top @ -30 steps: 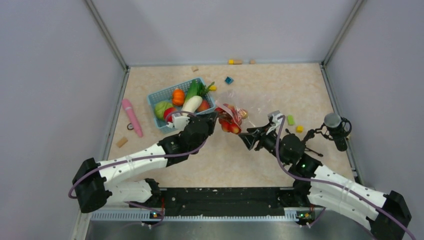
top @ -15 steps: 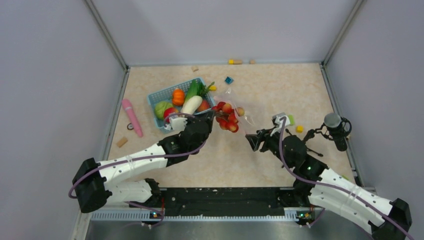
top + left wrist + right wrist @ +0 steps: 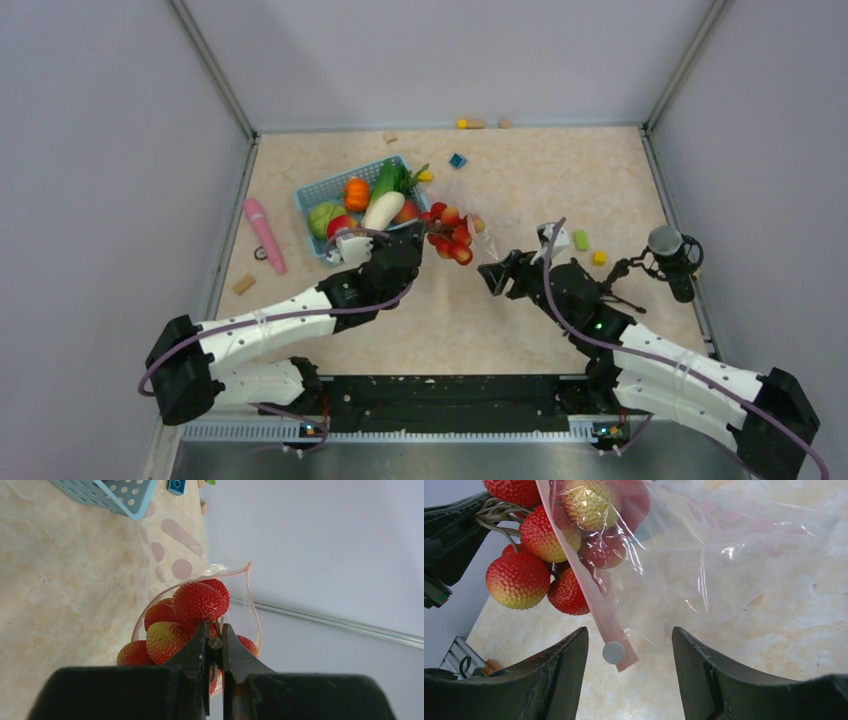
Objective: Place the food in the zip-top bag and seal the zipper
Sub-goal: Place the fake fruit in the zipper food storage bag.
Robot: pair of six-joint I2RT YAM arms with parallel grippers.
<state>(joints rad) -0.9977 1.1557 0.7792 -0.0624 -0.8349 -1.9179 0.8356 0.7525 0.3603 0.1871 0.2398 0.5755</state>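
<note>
The zip-top bag's opening needs to stay open for the strawberries, so my right gripper should next pinch the zip-top bag's pink rim (image 3: 488, 244) near the white-dotted zipper end.
My left gripper (image 3: 424, 238) is shut on the stems of the red-yellow strawberry bunch (image 3: 450, 232) and holds it at the mouth of the clear zip-top bag (image 3: 478, 212). In the left wrist view the gripper (image 3: 215, 632) pinches the stems and the strawberries (image 3: 197, 602) sit against the bag's pink rim (image 3: 252, 612). In the right wrist view some strawberries (image 3: 589, 500) are behind the plastic and others (image 3: 519, 577) are outside the pink zipper (image 3: 589, 597). My right gripper (image 3: 630, 647) is open, with the zipper's end and its white dot between the jaws, untouched. It also shows in the top view (image 3: 497, 275).
The light blue basket (image 3: 308, 200) at the back left holds an orange fruit, a white radish, green leaves, and red and green round fruits. A pink stick (image 3: 264, 233) lies left of it. Small blocks (image 3: 581, 240) and a black stand (image 3: 672, 257) are to the right.
The strawberry bunch moved a little left, further out of the bag's mouth. My right gripper drew back to the right, then came forward again to the zipper's end.
</note>
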